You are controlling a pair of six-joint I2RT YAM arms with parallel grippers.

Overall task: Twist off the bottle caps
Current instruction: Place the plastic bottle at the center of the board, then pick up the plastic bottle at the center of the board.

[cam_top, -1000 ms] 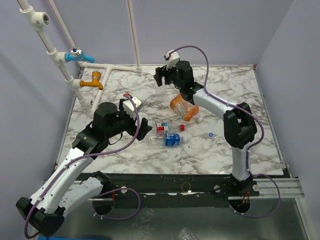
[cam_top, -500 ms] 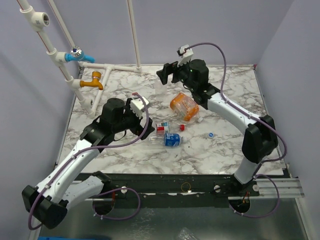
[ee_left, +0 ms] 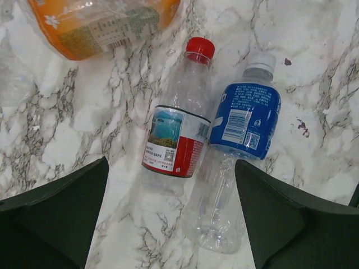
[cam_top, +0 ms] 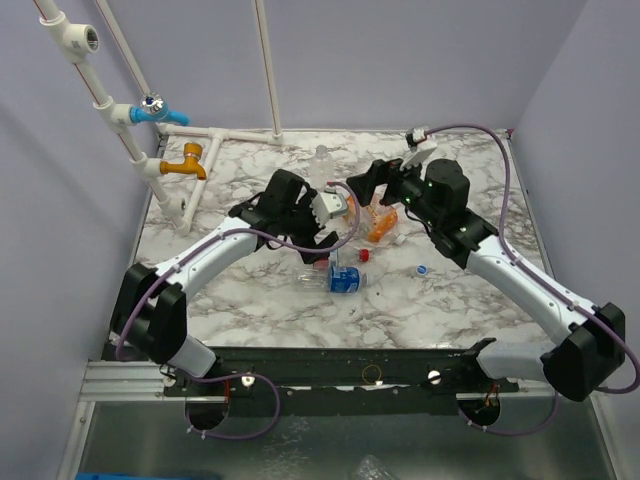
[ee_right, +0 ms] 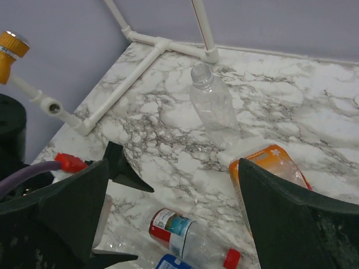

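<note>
The robot's left gripper needs to grab the red-labelled bottle across its labelled body (ee_left: pixel 176 141) next, so the red cap (ee_left: pixel 199 48) stays free for the right gripper to unscrew.
Two bottles lie side by side on the marble. The red-labelled bottle (ee_left: pixel 175 141) wears its red cap (ee_left: pixel 199 48). Beside it, the blue-labelled bottle (ee_left: pixel 244 120) wears a white cap (ee_left: pixel 261 60). My left gripper (ee_left: pixel 174 224) hovers open above both, touching neither; from above it (cam_top: pixel 335 240) hides most of the red-labelled one. The orange bottle (ee_right: pixel 270 163) lies just beyond them. A plain bottle (ee_right: pixel 213 106) stands upright with no cap. My right gripper (ee_right: pixel 174 224) is open and empty, hanging in the air over the orange bottle (cam_top: pixel 381 222). A blue-and-white cap (cam_top: pixel 422 269) lies loose at the right.
White pipes with a blue valve (cam_top: pixel 150 108) and an orange tap (cam_top: pixel 186 163) stand along the back left. A white pipe frame (ee_right: pixel 140 59) lies on the tabletop near the plain bottle. A small white piece (cam_top: pixel 398 238) lies beside the orange bottle.
My left arm has swung from the left side to the middle, over the lying bottles. The right gripper has drawn back to the right and its jaws have widened.
</note>
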